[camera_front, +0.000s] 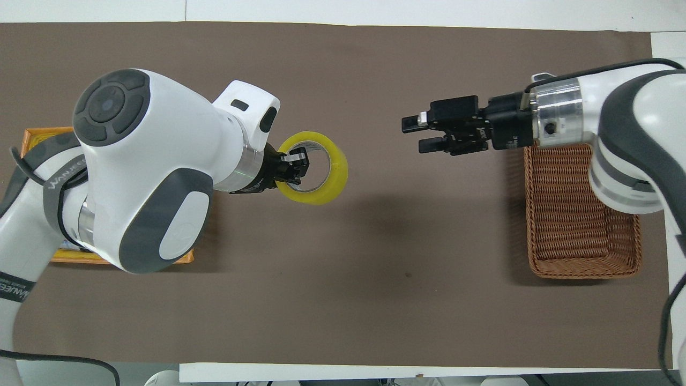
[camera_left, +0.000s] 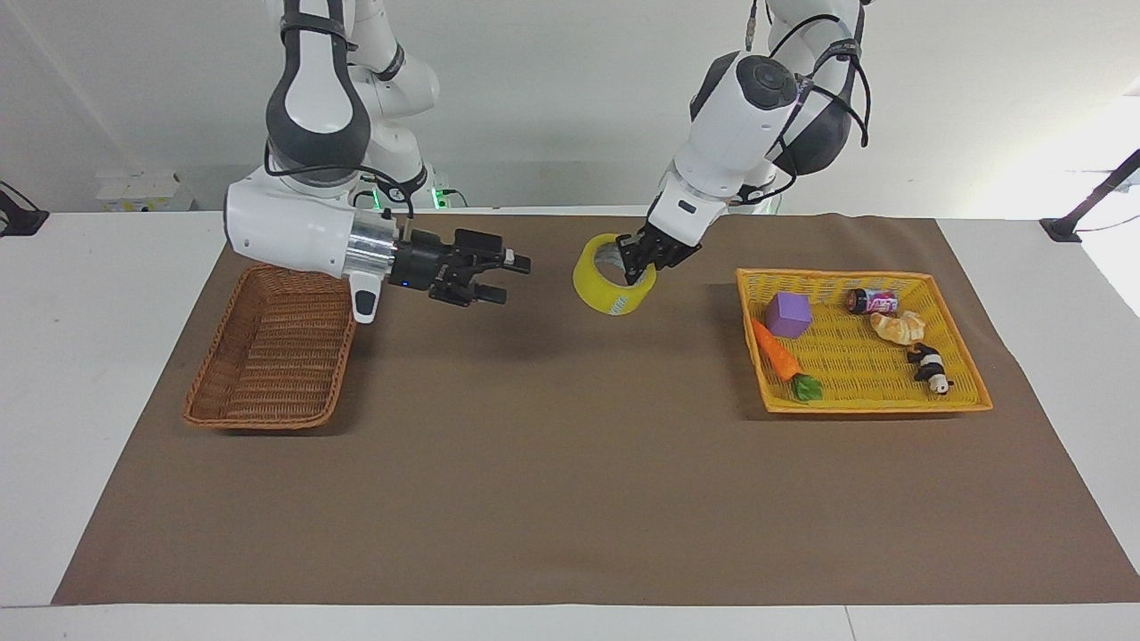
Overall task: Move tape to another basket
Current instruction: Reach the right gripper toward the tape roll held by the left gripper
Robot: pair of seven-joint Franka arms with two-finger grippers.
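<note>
My left gripper's fingers already cover one side of the roll. My right gripper should grab the bare opposite side of the roll (camera_front: pixel 339 168) next.
The tape (camera_left: pixel 613 289), a yellow roll with a pale core, hangs tilted above the middle of the brown mat. My left gripper (camera_left: pixel 643 256) is shut on the roll's wall, one finger inside the core; both show in the overhead view, gripper (camera_front: pixel 293 167) and tape (camera_front: pixel 335 174). My right gripper (camera_left: pixel 512 279) is open and empty, held level over the mat between the dark wicker basket (camera_left: pixel 276 356) and the tape, fingers pointing at the roll with a gap between. It also shows in the overhead view (camera_front: pixel 414 135). The basket (camera_front: pixel 579 214) holds nothing.
A flat yellow-orange tray (camera_left: pixel 855 405) lies toward the left arm's end, holding a purple cube (camera_left: pixel 788 313), a toy carrot (camera_left: pixel 777 354), a small can (camera_left: pixel 871 300), a toy bread (camera_left: pixel 898 327) and a panda figure (camera_left: pixel 929 367). The right forearm hangs over the basket's far end.
</note>
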